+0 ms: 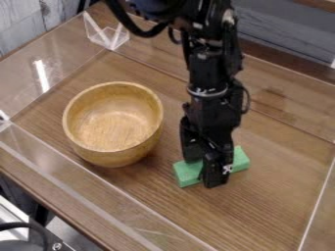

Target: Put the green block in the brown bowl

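The green block (187,175) should go to the other side of the bowl. My gripper should grip it by its middle (211,165) next.
The green block (187,175) lies flat on the wooden table, just right of the brown bowl (81,104). My gripper (210,169) points almost straight down on top of the block. Its black fingers (193,157) are spread open and straddle the block's middle, so only the block's two ends show. The jaws are not closed on the block. The bowl is upright and has nothing in it. A small gap separates the bowl from the block and the gripper.
Clear plastic walls (39,76) border the wooden table (281,108) on the left and front. A clear plastic piece (108,35) stands at the back left. Dark cables (20,235) hang below the front left corner.
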Controlling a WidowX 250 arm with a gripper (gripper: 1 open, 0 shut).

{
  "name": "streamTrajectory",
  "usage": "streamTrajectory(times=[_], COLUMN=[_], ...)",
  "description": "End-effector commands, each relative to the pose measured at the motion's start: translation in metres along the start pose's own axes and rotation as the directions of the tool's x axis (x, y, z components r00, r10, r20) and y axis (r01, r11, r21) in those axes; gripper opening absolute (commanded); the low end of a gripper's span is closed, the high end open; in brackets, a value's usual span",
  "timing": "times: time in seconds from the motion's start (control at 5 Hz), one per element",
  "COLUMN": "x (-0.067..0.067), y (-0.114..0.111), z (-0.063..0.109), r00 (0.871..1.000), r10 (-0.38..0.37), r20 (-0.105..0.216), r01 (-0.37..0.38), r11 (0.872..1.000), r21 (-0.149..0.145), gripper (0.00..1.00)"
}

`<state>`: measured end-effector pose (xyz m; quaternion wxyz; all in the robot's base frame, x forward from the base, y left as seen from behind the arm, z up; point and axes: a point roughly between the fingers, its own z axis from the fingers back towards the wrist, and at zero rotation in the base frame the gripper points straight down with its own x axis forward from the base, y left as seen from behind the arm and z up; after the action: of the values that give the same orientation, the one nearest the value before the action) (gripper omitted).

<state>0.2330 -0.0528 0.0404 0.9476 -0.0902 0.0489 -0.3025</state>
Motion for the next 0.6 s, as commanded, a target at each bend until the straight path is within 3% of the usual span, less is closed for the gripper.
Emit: streamTrajectory(times=[0.0, 0.2, 0.4], x=[0.006, 0.007, 0.008], y=[0.003, 0.005, 0.004], z=[-0.002, -0.01, -0.013], r00=[0.999, 0.998, 0.998], r10=[-0.034, -0.046, -0.052], r20=[0.03, 0.037, 0.042], r01=[0.033, 0.045, 0.05], r11=[0.999, 0.998, 0.998], r21=[0.032, 0.041, 0.043], gripper=[1.0, 1.0, 0.0])
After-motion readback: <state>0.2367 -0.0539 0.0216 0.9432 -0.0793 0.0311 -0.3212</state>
